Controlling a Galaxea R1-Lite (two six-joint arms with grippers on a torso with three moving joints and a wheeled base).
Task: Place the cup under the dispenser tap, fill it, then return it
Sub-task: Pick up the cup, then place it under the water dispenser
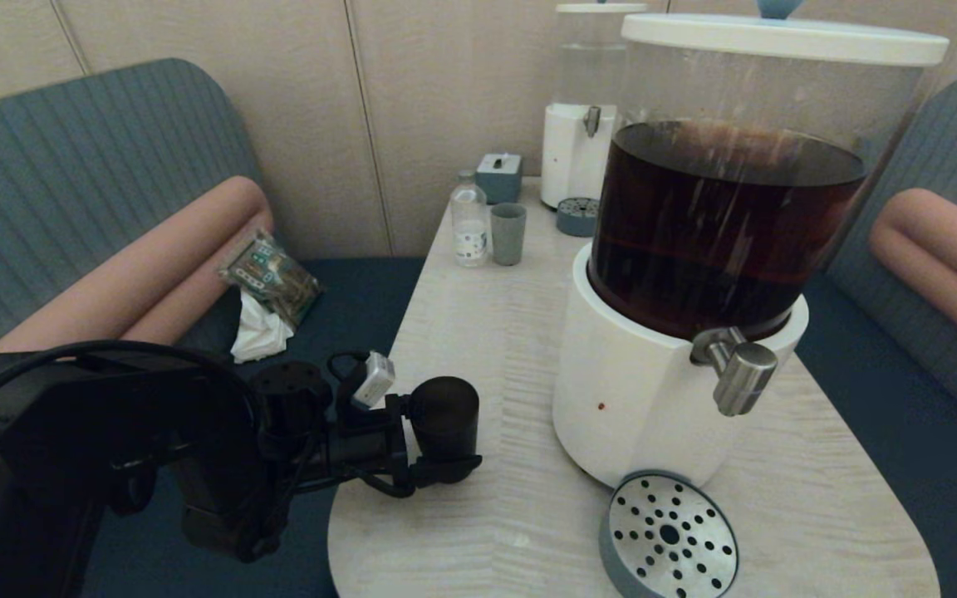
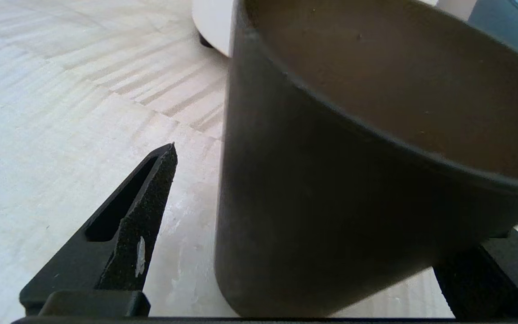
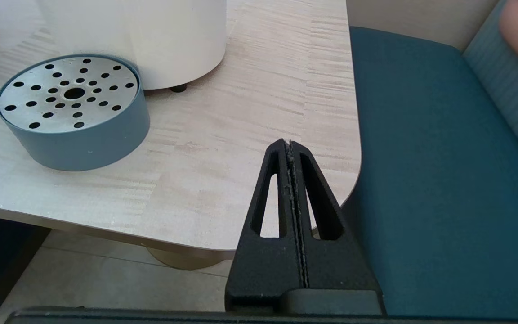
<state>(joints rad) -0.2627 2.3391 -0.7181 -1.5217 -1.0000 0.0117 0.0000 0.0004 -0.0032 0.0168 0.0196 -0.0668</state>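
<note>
The cup's opening will stay free, as my left gripper will next grab the cup's lower side (image 1: 449, 444) to fill the black cup under the dispenser tap (image 1: 740, 374).
The black cup (image 1: 444, 413) stands upright near the table's front left edge, left of the large dispenser (image 1: 728, 216) of dark brown liquid. My left gripper (image 1: 448, 440) is open around the cup. In the left wrist view one finger (image 2: 151, 202) stands apart from the cup's wall (image 2: 331, 202), and the other is mostly hidden behind it. The silver dispenser tap (image 1: 740, 374) juts out above a round perforated drip tray (image 1: 668, 536). My right gripper (image 3: 289, 144) is shut and empty, hovering at the table's front right corner.
A grey-green cup (image 1: 507, 234), a small bottle (image 1: 469, 224), a grey box (image 1: 499, 177) and a smaller clear-liquid dispenser (image 1: 582, 124) with its own tray (image 1: 578, 216) stand at the back. Blue benches flank the table (image 1: 487, 349); a packet (image 1: 271, 278) lies on the left one.
</note>
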